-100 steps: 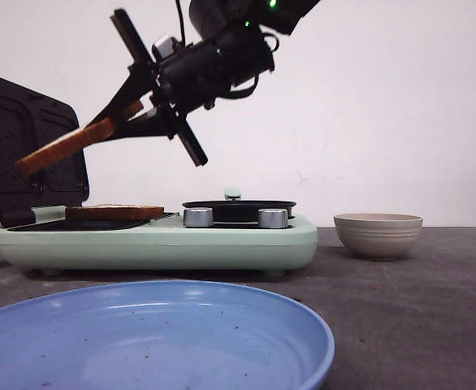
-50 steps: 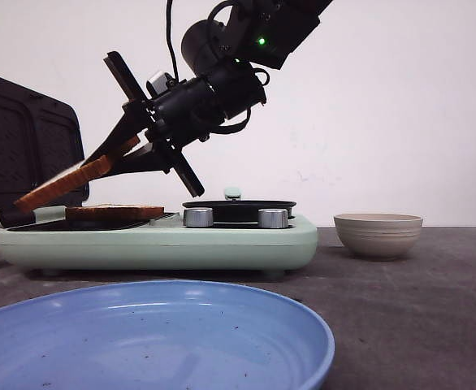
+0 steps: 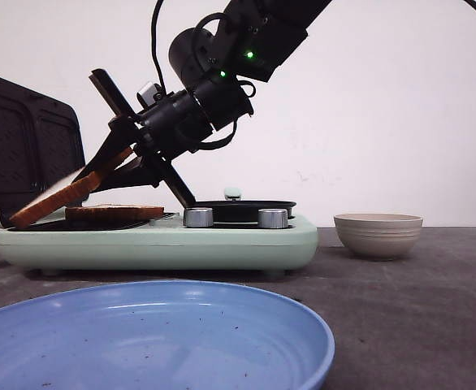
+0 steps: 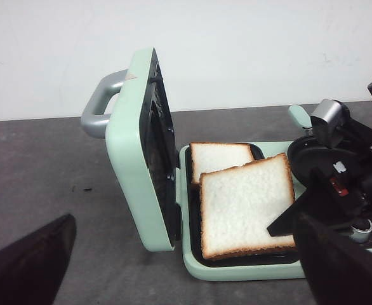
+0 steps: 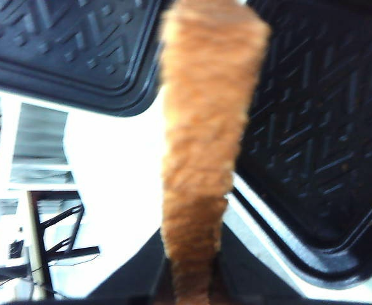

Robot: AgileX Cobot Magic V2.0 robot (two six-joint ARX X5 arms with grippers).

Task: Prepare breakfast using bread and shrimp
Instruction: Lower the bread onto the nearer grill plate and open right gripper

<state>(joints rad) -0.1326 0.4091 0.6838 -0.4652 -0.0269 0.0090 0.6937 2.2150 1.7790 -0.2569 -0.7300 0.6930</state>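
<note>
My right gripper is ready to open now and should let go, because the bread slice's low end (image 3: 25, 218) is resting on the grill plate by the open lid.
My right gripper (image 3: 108, 165) is shut on one slice of bread (image 3: 59, 197), which tilts down to the left. The slice's low end rests by the open lid (image 3: 27, 146) of the mint-green sandwich maker (image 3: 165, 242). A second bread slice (image 3: 114, 213) lies flat on the black grill plate under it. From the left wrist the held slice (image 4: 246, 206) overlaps the flat one (image 4: 219, 162), with the right gripper (image 4: 325, 190) at its edge. In the right wrist view the crust (image 5: 202, 159) runs up from my shut right gripper (image 5: 192, 286). My left gripper (image 4: 186, 279) is open and holds nothing. The shrimp is out of view.
A black pan (image 3: 238, 207) sits on the maker's right half behind two silver knobs (image 3: 197, 217). A beige bowl (image 3: 378, 234) stands to the right on the dark table. A large blue plate (image 3: 153, 333) fills the near foreground.
My right gripper has come down and to the left with the bread slice. The slice's low end has dropped from mid-lid height to the grill plate.
</note>
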